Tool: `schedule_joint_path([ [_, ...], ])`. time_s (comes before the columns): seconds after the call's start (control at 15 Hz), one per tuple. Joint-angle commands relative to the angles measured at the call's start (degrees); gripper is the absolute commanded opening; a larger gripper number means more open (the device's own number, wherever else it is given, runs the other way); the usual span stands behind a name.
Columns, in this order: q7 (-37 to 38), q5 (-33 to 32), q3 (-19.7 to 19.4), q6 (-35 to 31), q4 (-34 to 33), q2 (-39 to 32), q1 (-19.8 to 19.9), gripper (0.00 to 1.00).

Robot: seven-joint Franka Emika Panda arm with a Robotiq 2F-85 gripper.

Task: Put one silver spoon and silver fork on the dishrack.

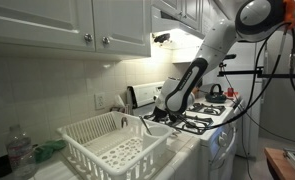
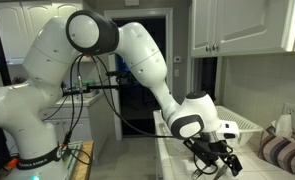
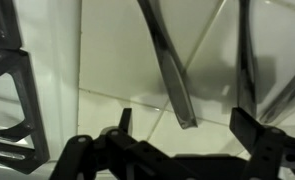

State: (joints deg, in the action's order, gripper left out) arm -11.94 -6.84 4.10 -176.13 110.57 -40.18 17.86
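Note:
The gripper grips the silver utensil across the sides of its handle end next. The utensil's far end stays free to enter the dishrack (image 1: pixel 87 135) first.
The white slotted dishrack (image 1: pixel 87 135) stands on the counter beside the stove. My gripper (image 1: pixel 153 117) hangs low between the rack and the stove, and it also shows in an exterior view from the opposite side (image 2: pixel 219 160). In the wrist view the gripper (image 3: pixel 183 124) is open. The end of a silver utensil handle (image 3: pixel 173 85) lies on the white tiles just ahead of the gap between its fingers. A second silver handle (image 3: pixel 247 50) lies to the right. Only the handles show, so I cannot tell which is the spoon and which the fork.
The stove's black grates (image 1: pixel 202 118) lie right of the gripper, and one grate (image 3: pixel 17 95) fills the left edge of the wrist view. A plastic bottle (image 1: pixel 20 150) stands left of the rack. Wall cabinets (image 1: pixel 67 25) hang overhead. A striped tissue box (image 2: pixel 284 150) lies on the counter.

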Motion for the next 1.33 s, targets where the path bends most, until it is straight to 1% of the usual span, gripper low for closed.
schedule_joint_path([
  [0.0, -0.11, 1.05, -0.38, -0.99, -1.24, -1.04, -0.42, 1.0],
  [0.13, -0.06, 1.0, -0.56, -1.0, -1.39, -1.16, -0.57, 1.0],
  [0.2, 0.0, 0.98, -0.68, -1.0, -1.42, -1.22, -0.67, 0.96],
  [0.27, 0.02, 0.92, -0.84, -1.04, -1.44, -1.28, -0.8, 0.72],
  [0.4, 0.08, 0.9, -1.0, -1.08, -1.39, -1.39, -0.94, 0.71],
  [0.53, 0.11, 0.83, -1.17, -1.14, -1.35, -1.58, -1.11, 0.56],
  [0.6, 0.08, 0.8, -1.18, -1.14, -1.33, -1.65, -1.14, 0.48],
  [1.07, 0.18, 0.71, -1.33, -1.42, -1.41, -1.74, -1.7, 0.02],
  [1.13, 0.35, 0.71, -1.58, -1.42, -1.42, -1.75, -1.89, 0.02],
  [1.2, 0.43, 0.7, -1.79, -1.42, -1.46, -1.78, -2.0, 0.05],
  [1.27, 0.51, 0.7, -1.92, -1.4, -1.47, -1.75, -2.1, 0.04],
])
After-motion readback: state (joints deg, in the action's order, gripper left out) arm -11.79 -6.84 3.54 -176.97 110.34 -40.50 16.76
